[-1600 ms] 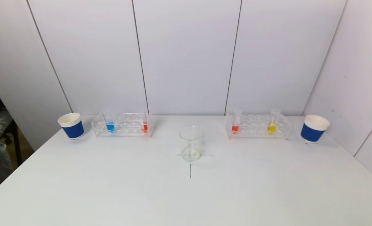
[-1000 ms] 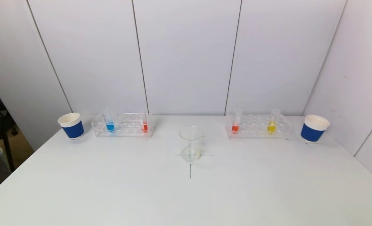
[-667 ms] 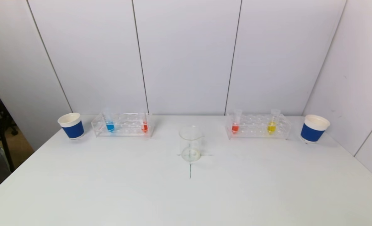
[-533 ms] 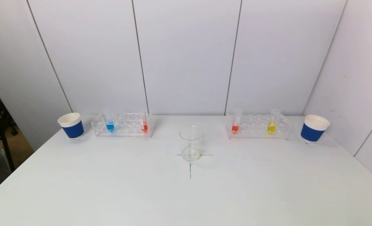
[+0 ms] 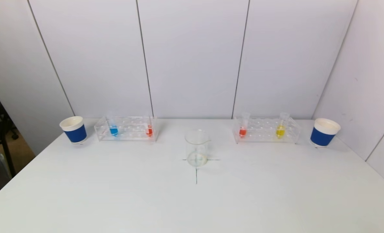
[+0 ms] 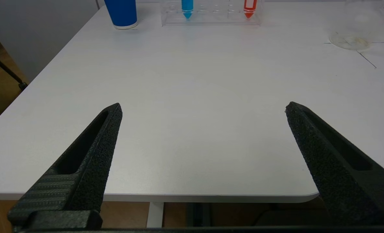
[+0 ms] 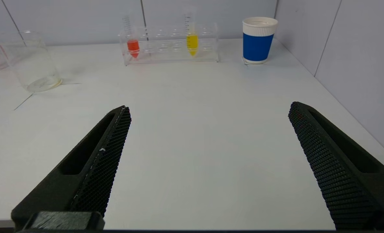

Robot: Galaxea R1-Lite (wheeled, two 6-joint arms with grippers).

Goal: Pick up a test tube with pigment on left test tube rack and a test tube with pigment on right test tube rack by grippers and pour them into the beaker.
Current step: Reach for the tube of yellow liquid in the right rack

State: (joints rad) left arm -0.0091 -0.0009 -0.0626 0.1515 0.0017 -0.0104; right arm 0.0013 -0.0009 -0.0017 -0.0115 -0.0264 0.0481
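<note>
The right gripper next needs to grab the yellow test tube by its upper end to pour it, since the rack [image 5: 266, 130] [image 7: 167, 48] surrounds the tube's lower half.
The empty glass beaker [image 5: 197, 148] stands on a cross mark at the table's middle. The clear left test tube rack [image 5: 126, 128] at the back left holds a blue-pigment tube [image 5: 113, 129] and a red-pigment tube [image 5: 149, 130]. The right test tube rack [image 5: 265, 130] holds a red-pigment tube [image 5: 242, 130] and a yellow-pigment tube [image 5: 280, 130]. Neither arm shows in the head view. My left gripper [image 6: 203, 108] hangs open at the table's near edge, far from its rack [image 6: 211, 13]. My right gripper [image 7: 209, 108] is open over the near right table, far from its rack [image 7: 171, 42].
A blue-and-white paper cup [image 5: 74, 129] stands left of the left rack, another [image 5: 323, 132] right of the right rack. White wall panels close off the back and the right side. The table's left edge [image 5: 17, 174] drops to the floor.
Nothing on the table has moved. Only a person at the far left edge of the head view has shifted.
</note>
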